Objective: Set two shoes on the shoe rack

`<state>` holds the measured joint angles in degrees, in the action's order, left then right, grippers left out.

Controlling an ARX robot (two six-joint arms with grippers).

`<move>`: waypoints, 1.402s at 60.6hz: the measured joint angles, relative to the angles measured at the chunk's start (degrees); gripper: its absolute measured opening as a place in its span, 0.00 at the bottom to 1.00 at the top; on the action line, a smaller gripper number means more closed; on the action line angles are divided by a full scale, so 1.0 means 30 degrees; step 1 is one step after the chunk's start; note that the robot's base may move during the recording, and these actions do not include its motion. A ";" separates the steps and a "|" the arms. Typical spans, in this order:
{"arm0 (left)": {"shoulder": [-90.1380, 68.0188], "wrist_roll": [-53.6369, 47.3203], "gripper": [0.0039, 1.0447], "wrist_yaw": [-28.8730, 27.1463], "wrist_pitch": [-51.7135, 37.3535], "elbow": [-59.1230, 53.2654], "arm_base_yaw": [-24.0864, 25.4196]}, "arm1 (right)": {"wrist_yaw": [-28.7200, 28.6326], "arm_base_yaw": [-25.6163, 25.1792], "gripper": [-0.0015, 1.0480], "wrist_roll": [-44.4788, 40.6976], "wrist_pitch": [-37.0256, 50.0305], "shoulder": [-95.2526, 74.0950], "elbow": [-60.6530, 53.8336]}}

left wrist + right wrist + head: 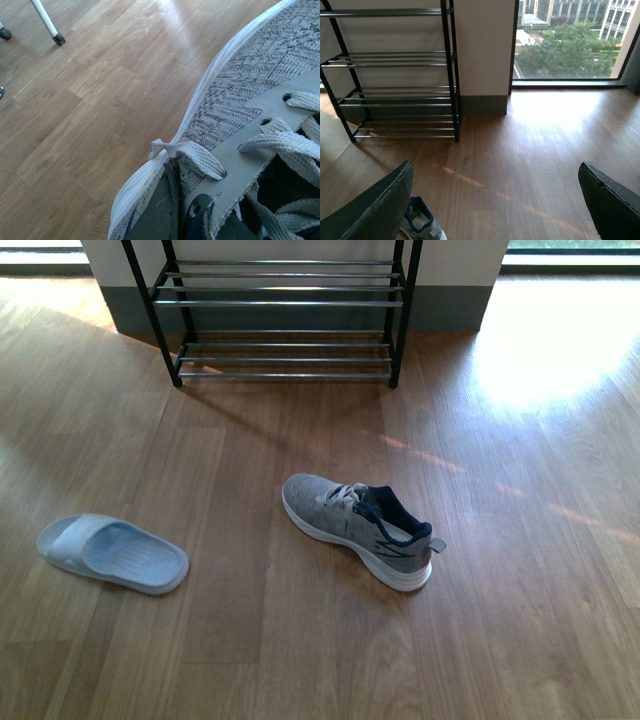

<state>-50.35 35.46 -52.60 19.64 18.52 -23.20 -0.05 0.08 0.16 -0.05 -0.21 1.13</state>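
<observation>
The grey sneaker goes on the shoe rack, so my right gripper should grab it by its side (362,528) next.
One grey sneaker (355,528) with a white sole lies on the wood floor in the front view, toe pointing left and away. Neither arm shows in that view. The shoe rack (285,300) stands against the far wall, its chrome bars bare. In the left wrist view a second grey sneaker (250,65) fills the frame. My left gripper (175,210) is shut on its side wall beside the laces. My right gripper (495,210) hangs open above the floor. The heel of a sneaker (422,222) peeks out beside its finger (375,210), and the shoe rack (395,95) is ahead of it.
A pale blue slide sandal (112,552) lies on the floor at the left. A white leg with a black foot (50,25) stands near the held sneaker. A tall window (565,40) is right of the rack, with bright sun on the floor (540,340).
</observation>
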 joint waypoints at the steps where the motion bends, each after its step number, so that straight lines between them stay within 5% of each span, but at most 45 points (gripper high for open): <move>1: 0.0000 0.0000 0.01 0.0000 0.0000 0.0000 0.0000 | 0.0000 0.0000 0.91 0.0000 0.0000 0.0000 0.0000; 50: -0.0007 -0.0007 0.01 0.0138 0.0000 0.0000 0.0000 | 0.0036 0.0000 0.91 0.0000 0.0000 -0.0015 0.0000; 51: -0.0007 -0.0007 0.01 0.0138 0.0000 0.0000 0.0000 | -0.0124 -0.0029 0.91 0.0036 0.0015 -0.0036 0.0000; 53: -0.0007 -0.0015 0.01 0.0095 0.0000 -0.0007 0.0000 | -0.3745 -0.1100 0.91 0.0882 0.1297 -0.0801 0.0000; 57: -0.0007 -0.0015 0.01 0.0022 0.0000 0.0000 0.0000 | -0.7912 -0.1814 0.91 0.1552 0.3461 -0.2769 0.0036; 63: -0.0007 -0.0007 0.01 0.0087 0.0000 -0.0007 0.0000 | -0.9916 -0.0736 0.91 0.1399 0.7082 -0.7104 0.0291; 74: -0.0007 -0.0015 0.01 0.0080 0.0000 0.0000 0.0000 | -0.7978 0.2499 0.91 -0.0707 1.3253 -2.0174 0.3825; 85: -0.0007 -0.0015 0.01 0.0080 0.0000 -0.0007 0.0000 | -0.5916 0.5938 0.91 -0.1574 1.4039 -3.0279 0.7461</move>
<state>-50.37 35.42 -52.36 19.64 18.50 -23.20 -17.80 17.89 -4.56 42.06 -91.05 23.51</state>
